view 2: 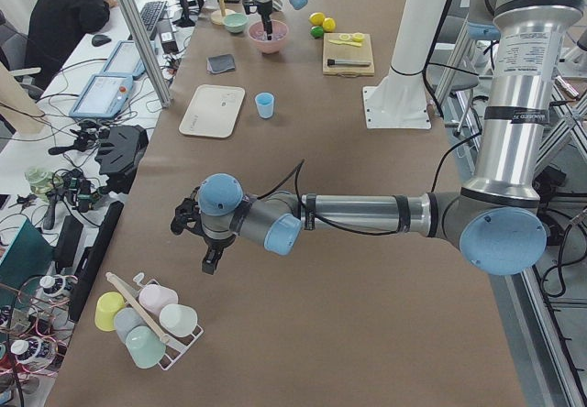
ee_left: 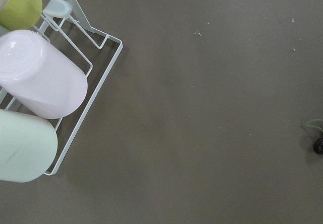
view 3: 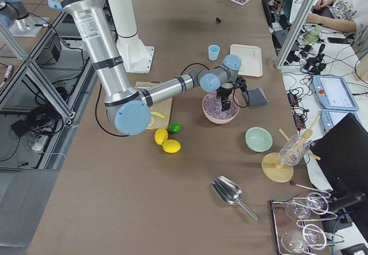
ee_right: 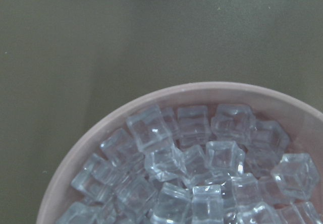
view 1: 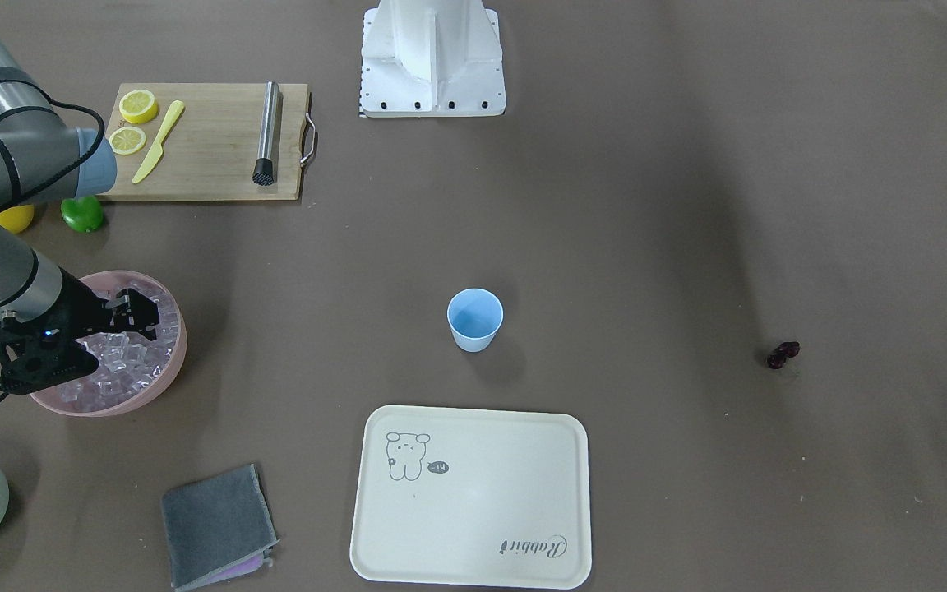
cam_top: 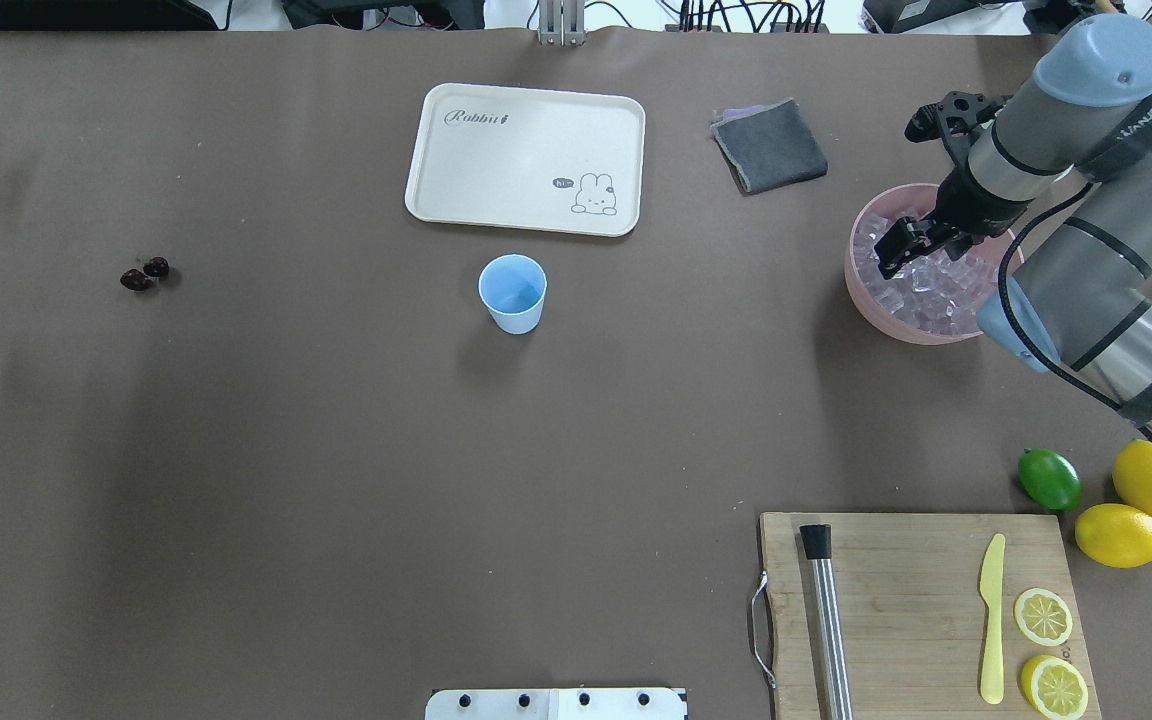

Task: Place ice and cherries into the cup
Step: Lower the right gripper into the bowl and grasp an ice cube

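Note:
The robot's right gripper needs to fill the cup with ice, so next it should grab one clear ice cube by its sides from the pink bowl.
The light blue cup [view 1: 474,319] stands upright mid-table and also shows in the overhead view [cam_top: 513,293]. The dark cherries [view 1: 783,354] [cam_top: 145,273] lie alone on the table, far from the cup; they peek in at the left wrist view's right edge [ee_left: 318,144]. Clear ice cubes [ee_right: 202,173] fill the pink bowl [cam_top: 861,290]. My right gripper [cam_top: 911,245] hangs just over the ice, jaws apart and empty [view 1: 135,308]. My left gripper [view 2: 211,260] hovers over bare table beside a cup rack; I cannot tell whether it is open or shut.
A cream tray [cam_top: 526,158] and a grey cloth [cam_top: 769,145] lie beyond the cup. A cutting board [cam_top: 921,610] holds lemon slices, a yellow knife and a metal muddler. A lime [cam_top: 1048,478] and lemons sit beside it. A rack of cups [ee_left: 40,98] is off to one side of the left wrist.

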Robot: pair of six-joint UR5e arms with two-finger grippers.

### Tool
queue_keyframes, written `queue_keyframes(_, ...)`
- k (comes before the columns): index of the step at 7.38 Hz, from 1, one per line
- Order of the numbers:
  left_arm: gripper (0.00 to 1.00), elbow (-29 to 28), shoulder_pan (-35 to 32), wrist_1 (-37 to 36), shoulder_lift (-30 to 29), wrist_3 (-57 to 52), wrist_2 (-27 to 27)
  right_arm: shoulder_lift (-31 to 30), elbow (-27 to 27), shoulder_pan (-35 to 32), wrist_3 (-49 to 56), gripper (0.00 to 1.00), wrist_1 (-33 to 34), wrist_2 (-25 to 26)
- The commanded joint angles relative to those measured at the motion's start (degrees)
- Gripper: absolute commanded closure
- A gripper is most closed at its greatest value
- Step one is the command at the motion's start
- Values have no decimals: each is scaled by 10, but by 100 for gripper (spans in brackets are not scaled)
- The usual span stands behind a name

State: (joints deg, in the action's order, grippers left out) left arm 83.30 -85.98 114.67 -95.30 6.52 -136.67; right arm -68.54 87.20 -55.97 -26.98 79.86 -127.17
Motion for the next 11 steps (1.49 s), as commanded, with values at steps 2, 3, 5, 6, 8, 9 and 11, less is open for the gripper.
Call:
queue_keyframes(2,2,-2,0,0,-1,0,0,4,-8,1,0,9,-2,1)
queue_keyframes(3,2,-2,0,0,-1,0,0,3,-9,2,0,13,-2,1)
queue_keyframes(5,2,-2,1,0,2,0,0,3,-8,2,0,19,-3,2)
queue_keyframes(6,2,1,1,1,6,0,0,5,-8,3,0,18,-3,3)
queue_keyframes(8,2,-2,1,1,5,0,0,5,-9,3,0,18,-2,3)
queue_keyframes(9,2,-3,1,0,3,-1,0,5,-10,5,-2,18,-2,9)
queue_keyframes(11,2,-7,1,13,4,1,0,6,-16,5,-7,18,-2,17)
